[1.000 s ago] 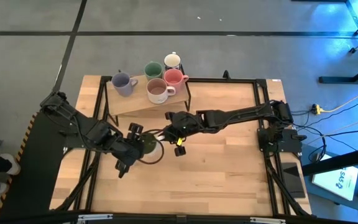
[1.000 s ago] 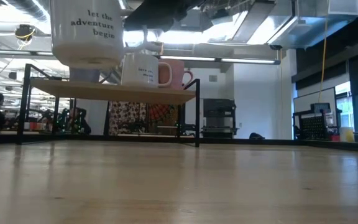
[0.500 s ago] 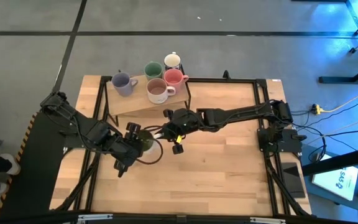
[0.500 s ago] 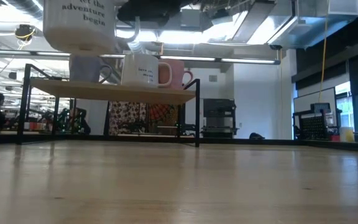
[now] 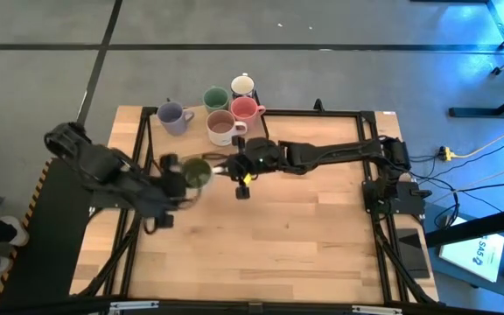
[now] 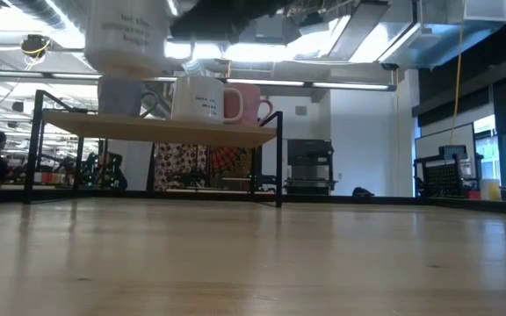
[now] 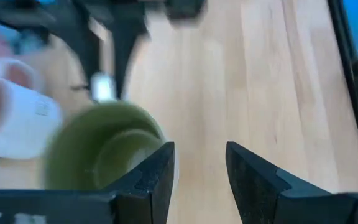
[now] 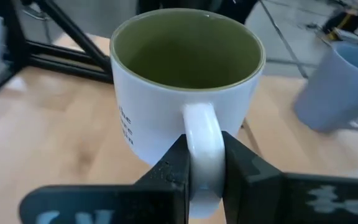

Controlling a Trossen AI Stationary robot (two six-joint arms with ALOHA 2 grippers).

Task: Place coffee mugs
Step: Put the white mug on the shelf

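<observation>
The green-inside mug hangs in the air short of the wooden shelf's edge, so it's too early to let go. My right gripper should keep hold of the mug and first move about 14 cm across, over the free spot on the shelf, and about 2 cm down, then open.
The mug in play is white outside and green inside point(image 8: 185, 68), with dark lettering on its side. It hangs upright in the air over the table's left middle point(image 5: 197, 171) and shows high up in the low view point(image 6: 126, 39). My right gripper point(image 8: 204, 163) is shut on its handle and reaches in from the right point(image 5: 227, 170). My left gripper point(image 7: 201, 171) is open, with bare table showing between its fingers. It stands just left of the mug point(image 5: 173, 175). The other five mugs stand on the raised shelf point(image 5: 191, 144). My right gripper pinches the mug's white handle point(image 8: 204, 134) between its two fingers, one on each side of the loop. The fingers come level from the table's right. The mug is lifted clear and upright, its mouth up. My left gripper: one finger point(image 7: 157, 171) overlaps the mug's rim point(image 7: 104, 146); I cannot tell whether it touches.
A wooden shelf on black legs point(image 6: 156, 130) stands at the table's far left. On it are a lavender mug point(image 5: 174, 116), a teal-green one point(image 5: 215, 98), a white one point(image 5: 242, 86), a pink one point(image 5: 246, 108) and a pale one, brown inside point(image 5: 223, 128). A black frame edges the table.
The mug has gone up and toward the far edge, nearer the shelf, carried by my right gripper. My left arm has swung toward the table's left and far side along with it, blurred by its motion.
</observation>
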